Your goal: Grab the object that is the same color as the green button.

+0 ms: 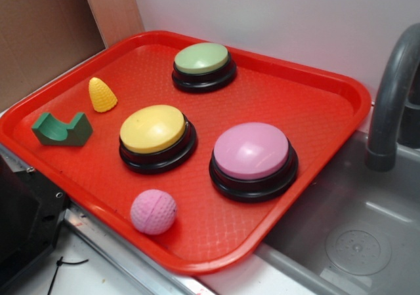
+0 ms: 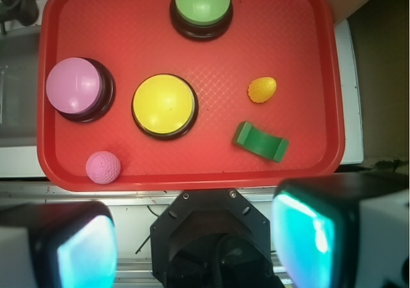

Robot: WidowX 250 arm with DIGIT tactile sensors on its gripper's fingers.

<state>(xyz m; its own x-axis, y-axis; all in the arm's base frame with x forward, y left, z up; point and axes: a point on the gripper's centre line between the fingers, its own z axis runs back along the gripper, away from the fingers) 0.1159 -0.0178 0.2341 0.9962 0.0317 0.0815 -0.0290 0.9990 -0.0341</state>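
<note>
The green block matches the green button (image 1: 202, 62), so I will next take hold of the block by its notched middle (image 1: 60, 136) with my gripper to pick it out.
The object, a small dark green block (image 1: 62, 129) (image 2: 260, 141) with a curved notch in its top, lies near the left edge of the red tray (image 1: 315, 111) (image 2: 288, 57). At the tray's far side sits the pale green button (image 1: 202, 62) (image 2: 202, 6) on a black base. My gripper (image 2: 198, 240) shows only in the wrist view. It is open, with nothing between its two fingers (image 2: 77, 249), and hangs high over the black robot base (image 2: 211, 237), short of the tray's near rim and well apart from the block.
On the tray are a yellow button (image 1: 154, 132) (image 2: 164, 104), a pink button (image 1: 252, 154) (image 2: 75, 86), a pink dimpled ball (image 1: 153, 211) (image 2: 103, 167) and a yellow corn cone (image 1: 102, 94) (image 2: 262, 89). A grey faucet (image 1: 394, 92) and sink (image 1: 354, 242) stand at the right.
</note>
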